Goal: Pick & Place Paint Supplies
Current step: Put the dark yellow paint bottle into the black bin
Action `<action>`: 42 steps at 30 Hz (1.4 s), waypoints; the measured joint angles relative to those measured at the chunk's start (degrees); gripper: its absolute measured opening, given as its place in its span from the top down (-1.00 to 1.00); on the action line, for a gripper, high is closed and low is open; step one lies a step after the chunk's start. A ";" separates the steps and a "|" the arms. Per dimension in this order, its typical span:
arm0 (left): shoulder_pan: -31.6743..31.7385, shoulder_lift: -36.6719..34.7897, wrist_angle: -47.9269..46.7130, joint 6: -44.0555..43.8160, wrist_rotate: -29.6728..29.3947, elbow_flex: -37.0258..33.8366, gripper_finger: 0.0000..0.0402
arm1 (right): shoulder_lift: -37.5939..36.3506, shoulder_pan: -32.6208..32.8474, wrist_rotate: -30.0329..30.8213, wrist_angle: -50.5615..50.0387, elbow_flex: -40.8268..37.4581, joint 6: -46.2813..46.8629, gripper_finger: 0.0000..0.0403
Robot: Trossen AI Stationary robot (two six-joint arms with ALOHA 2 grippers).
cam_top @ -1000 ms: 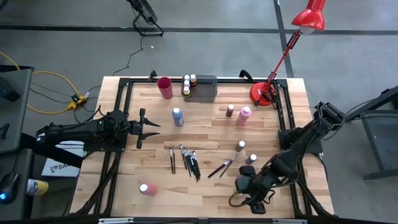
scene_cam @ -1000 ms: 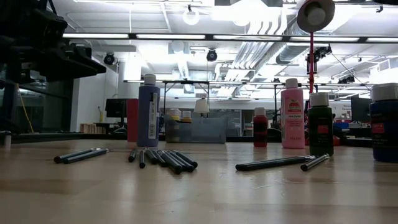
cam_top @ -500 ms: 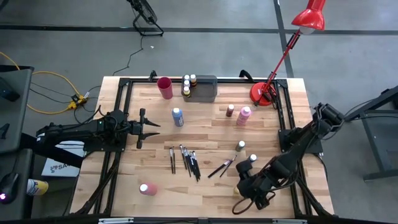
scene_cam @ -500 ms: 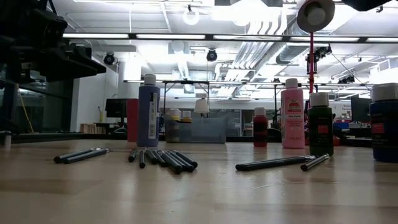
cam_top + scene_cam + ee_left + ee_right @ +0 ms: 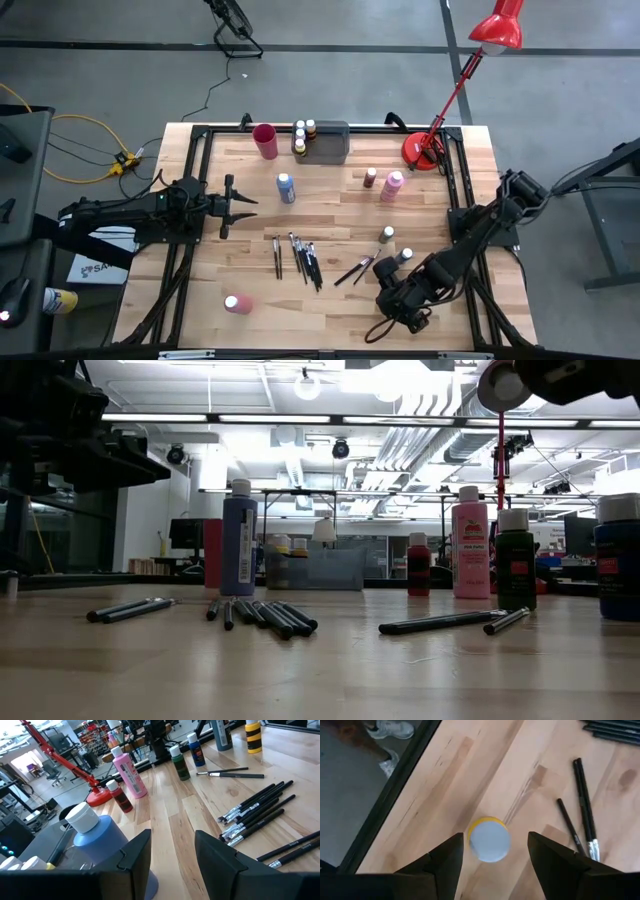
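The fingers of my right gripper reach down on either side of the pale cap (image 5: 490, 841), so it is time to close on the yellow paint bottle.
My right gripper (image 5: 492, 870) hangs open over the near right part of the table (image 5: 392, 296), fingers pointing down on either side of a yellow paint bottle (image 5: 489, 839) without touching its pale cap. That bottle stands upright, striped in the left wrist view (image 5: 253, 730). My left gripper (image 5: 232, 206) waits open at the left, short of the tall blue bottle (image 5: 286, 187). Brown (image 5: 370, 177), pink (image 5: 392, 186), grey-green (image 5: 386, 235) and small blue (image 5: 404, 256) bottles stand upright. Dark brushes lie flat in a bunch (image 5: 300, 258), two more (image 5: 358, 268) beside it.
A red cup (image 5: 265, 140) and a grey tray (image 5: 328, 142) with bottles at its left end (image 5: 300, 135) sit at the far edge. A red lamp's base (image 5: 425, 150) stands far right. Another pink bottle (image 5: 237, 303) stands near left. The near edge runs close to the yellow bottle.
My right gripper has shifted a little toward the table's far edge, staying open, and part of that arm now shows at the upper right of the low view. The bottles and brushes have stayed where they were.
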 joint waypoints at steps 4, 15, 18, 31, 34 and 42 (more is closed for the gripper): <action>-0.02 0.00 -0.45 0.00 0.00 0.00 0.27 | 0.64 -0.06 -1.36 0.37 0.00 -0.58 0.01; -0.01 0.00 -0.94 0.00 0.02 0.00 0.27 | 1.90 -0.17 -1.78 1.29 -0.01 -0.43 0.41; -0.02 0.00 -0.91 -0.01 0.05 -0.01 0.27 | 1.90 -0.24 -0.81 1.52 0.00 0.39 0.43; 0.00 0.02 -0.89 0.00 0.26 0.00 0.27 | -0.35 -10.04 2.25 -0.22 7.87 11.74 0.43; 0.00 0.01 -0.87 -0.02 0.24 0.00 0.27 | -0.35 -14.37 3.46 -3.44 12.02 12.04 0.41; 0.00 0.00 -0.87 0.00 0.22 -0.02 0.27 | -0.37 -28.01 4.22 -6.10 18.74 6.27 0.42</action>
